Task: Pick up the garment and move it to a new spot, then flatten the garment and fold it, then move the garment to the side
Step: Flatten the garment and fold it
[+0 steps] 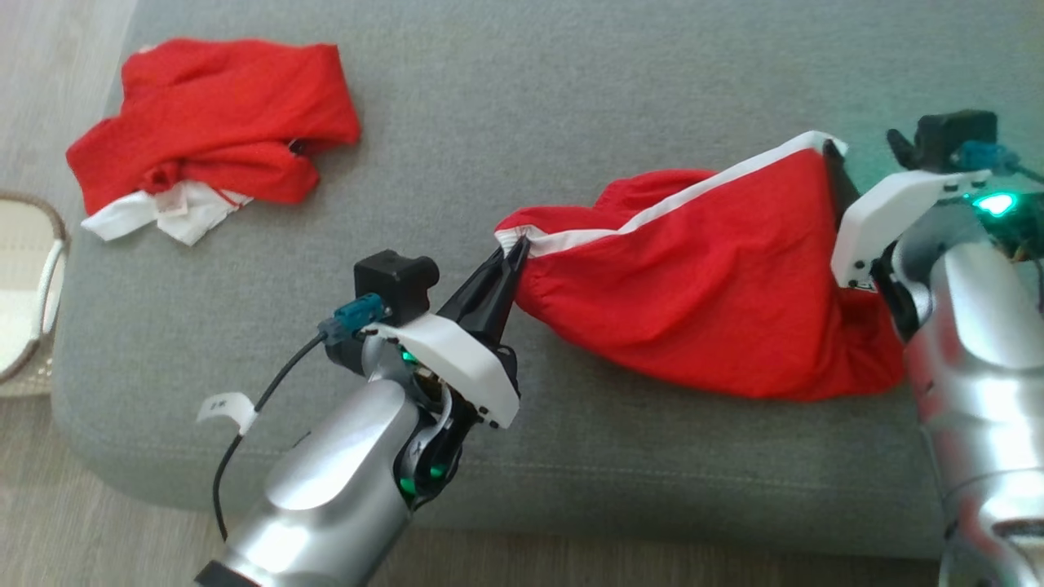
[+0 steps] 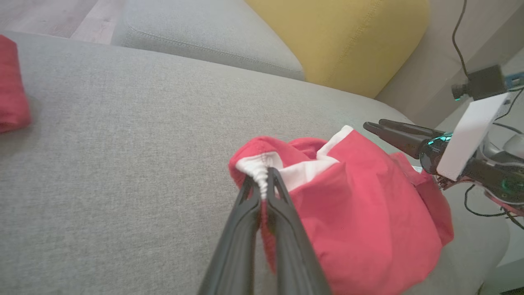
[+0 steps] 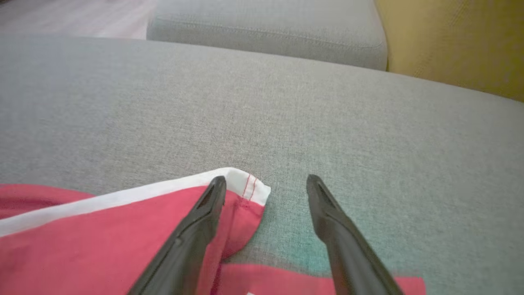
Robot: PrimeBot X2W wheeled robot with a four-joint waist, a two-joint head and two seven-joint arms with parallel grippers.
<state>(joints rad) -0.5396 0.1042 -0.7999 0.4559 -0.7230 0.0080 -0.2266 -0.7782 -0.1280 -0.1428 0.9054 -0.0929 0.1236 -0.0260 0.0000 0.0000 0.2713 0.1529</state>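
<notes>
Next, my right gripper grabs the garment by the white band's end corner [image 1: 832, 143], since that corner lies exposed between its open fingers while the red cloth [image 1: 734, 284] rests on the sofa.
The garment [image 1: 693, 285] is red cloth with a white band, lying stretched across the grey cushion [image 1: 522, 106] at centre right. My left gripper [image 1: 514, 243] is shut on the bunched white band at the garment's left end; the left wrist view shows the same pinch, the left gripper [image 2: 262, 180] closed on the garment [image 2: 360, 221]. My right gripper [image 3: 266, 182] stands open at the garment's far right corner [image 3: 245, 190], its left finger over the red cloth and its right finger over bare cushion. In the head view the right gripper [image 1: 833, 151] sits at that white-edged corner.
A second red and white garment [image 1: 212, 122] lies crumpled at the cushion's far left. A woven basket [image 1: 49, 269] stands on the floor beyond the left edge. A yellow cushion [image 2: 348, 37] and another grey seat [image 3: 266, 28] lie behind. Bare cushion spreads between the two garments.
</notes>
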